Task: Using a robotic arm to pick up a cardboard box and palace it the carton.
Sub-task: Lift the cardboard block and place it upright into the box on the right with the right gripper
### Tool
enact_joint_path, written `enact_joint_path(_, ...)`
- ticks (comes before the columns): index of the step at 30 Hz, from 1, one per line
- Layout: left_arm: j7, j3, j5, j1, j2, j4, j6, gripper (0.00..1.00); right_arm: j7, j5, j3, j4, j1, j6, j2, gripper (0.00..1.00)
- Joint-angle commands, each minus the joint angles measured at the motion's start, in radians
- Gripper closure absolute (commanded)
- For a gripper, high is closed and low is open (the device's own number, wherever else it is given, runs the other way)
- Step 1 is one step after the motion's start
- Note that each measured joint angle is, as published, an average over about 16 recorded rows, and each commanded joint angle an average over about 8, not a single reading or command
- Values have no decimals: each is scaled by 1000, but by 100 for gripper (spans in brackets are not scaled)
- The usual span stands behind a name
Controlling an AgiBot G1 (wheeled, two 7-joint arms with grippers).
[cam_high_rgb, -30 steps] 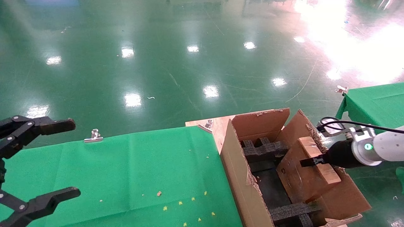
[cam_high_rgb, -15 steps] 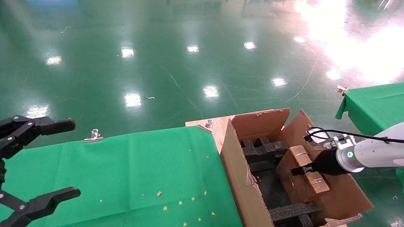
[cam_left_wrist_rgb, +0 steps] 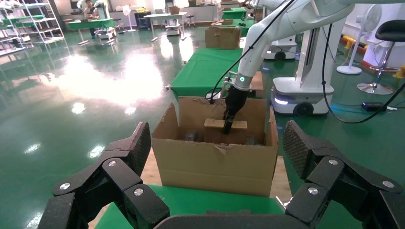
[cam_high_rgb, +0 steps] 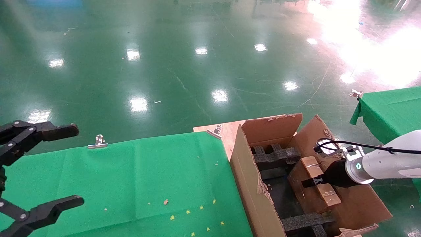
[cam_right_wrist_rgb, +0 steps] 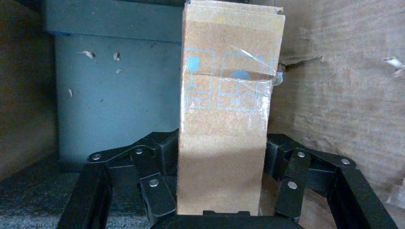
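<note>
The box's lower edge [cam_high_rgb: 296, 189] sits inside the carton beside the dark bottom [cam_high_rgb: 281, 195], so the box would settle. My right gripper opens next.
My right gripper [cam_high_rgb: 312, 181] is shut on the small taped cardboard box [cam_high_rgb: 318, 179] and holds it inside the large carton [cam_high_rgb: 245, 171], low between its torn flaps. In the right wrist view the box [cam_right_wrist_rgb: 227, 109] stands between my black fingers [cam_right_wrist_rgb: 157, 157], with the carton's wall beside it. The left wrist view shows the carton [cam_left_wrist_rgb: 217, 160] from the side, with the box [cam_left_wrist_rgb: 213, 123] near the level of its rim. My left gripper [cam_high_rgb: 49, 168] is open and empty, parked at the left over the green table.
Black foam inserts [cam_high_rgb: 274, 154] lie in the carton's near and far ends. The carton stands on the bare wooden end of a green-clothed table [cam_high_rgb: 131, 184], the cloth held by metal clips [cam_high_rgb: 97, 141]. A second green table [cam_high_rgb: 391, 108] is at the right. Shiny green floor lies beyond.
My right gripper has moved down and to the left with the cardboard box, lowering it deeper into the carton. The left arm has not moved.
</note>
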Motion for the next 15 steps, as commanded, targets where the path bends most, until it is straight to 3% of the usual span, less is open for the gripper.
enact_joint_path(1, 0, 0, 0, 0, 0, 0, 0, 0, -9, 6, 2, -14, -5, -2, -7, 45)
enact_joint_path(4, 0, 0, 0, 0, 0, 0, 0, 0, -14, 9, 4, -20, -7, -4, -10, 8)
enact_joint_path(5, 0, 0, 0, 0, 0, 0, 0, 0, -15, 10, 4, -22, -8, -4, -11, 0)
enact_joint_path(15, 0, 0, 0, 0, 0, 0, 0, 0, -9, 8, 3, -15, -4, -5, -7, 0)
